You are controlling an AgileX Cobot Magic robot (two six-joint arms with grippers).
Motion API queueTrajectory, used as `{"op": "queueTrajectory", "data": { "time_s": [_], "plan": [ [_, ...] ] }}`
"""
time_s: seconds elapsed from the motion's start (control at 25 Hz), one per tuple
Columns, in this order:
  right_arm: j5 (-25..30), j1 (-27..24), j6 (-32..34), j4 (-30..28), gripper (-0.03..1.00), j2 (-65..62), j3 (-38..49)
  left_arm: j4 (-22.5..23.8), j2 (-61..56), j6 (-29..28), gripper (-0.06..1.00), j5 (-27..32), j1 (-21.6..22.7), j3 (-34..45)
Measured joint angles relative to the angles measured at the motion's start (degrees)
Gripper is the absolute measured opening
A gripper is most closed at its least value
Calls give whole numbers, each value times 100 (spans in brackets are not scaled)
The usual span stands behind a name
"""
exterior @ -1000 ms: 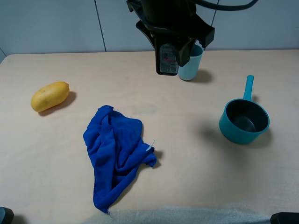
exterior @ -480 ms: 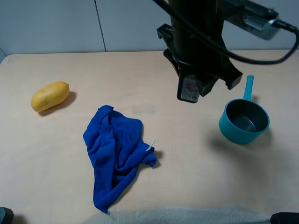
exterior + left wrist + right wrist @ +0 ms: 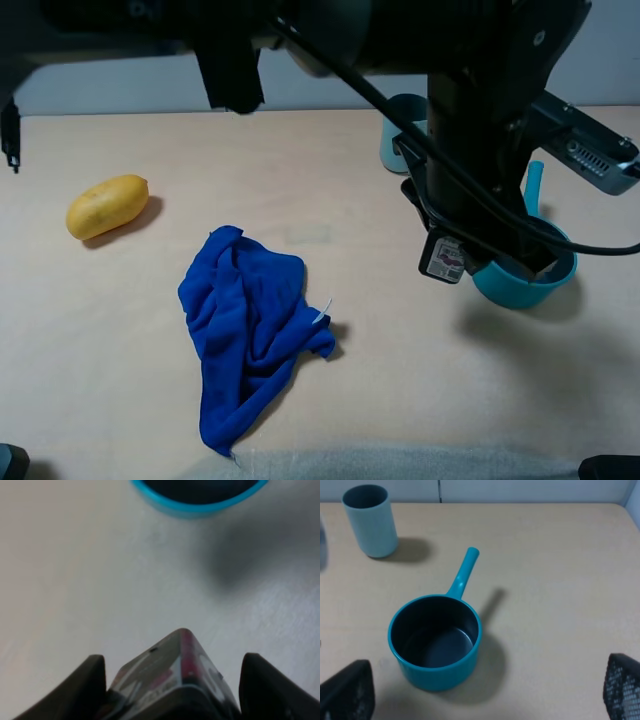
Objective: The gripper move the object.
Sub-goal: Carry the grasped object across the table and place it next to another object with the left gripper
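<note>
My left gripper should keep holding the black pack (image 3: 444, 259) for now, and needs to lower it about 8 cm and move it about 6 cm toward the blue pot before letting go. The pack hangs above the table, and its shadow lies apart from it.
My left gripper (image 3: 446, 256) is shut on the object, a small black pack (image 3: 444, 259) with a white label and pink-red edge. It holds the pack above the table, right beside the left rim of a teal saucepan (image 3: 556, 270). The left wrist view shows the pack (image 3: 172, 672) between the two black fingers (image 3: 92, 680), with the saucepan rim (image 3: 200, 502) just beyond. The bulky dark arm hides much of the pan. My right gripper (image 3: 485, 677) is open and empty, held well back from the saucepan (image 3: 437, 672).
A teal cup (image 3: 398, 128) stands at the back, partly hidden by the arm; the right wrist view shows it too (image 3: 370, 520). A yellow fruit (image 3: 107, 205) lies at the left. A crumpled blue cloth (image 3: 250, 320) lies on the table's (image 3: 400, 380) front middle.
My left gripper has carried the pack from beside the cup at the back, forward and to the right, down to the saucepan's left rim. The cup now shows behind the arm.
</note>
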Motion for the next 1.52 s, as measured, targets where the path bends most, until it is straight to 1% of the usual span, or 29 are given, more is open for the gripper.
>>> {"op": "queueTrajectory", "data": {
  "time_s": [0.4, 0.76, 1.52],
  "plan": [
    [0, 0, 0, 0, 69, 0, 0, 52, 374, -127, 58, -608, -301, 0],
    [0, 0, 0, 0, 69, 0, 0, 65, 670, -139, 58, -1166, -340, 0],
    [0, 0, 0, 0, 69, 0, 0, 107, 1098, -139, 58, -1618, -445, 0]
  ]
}}
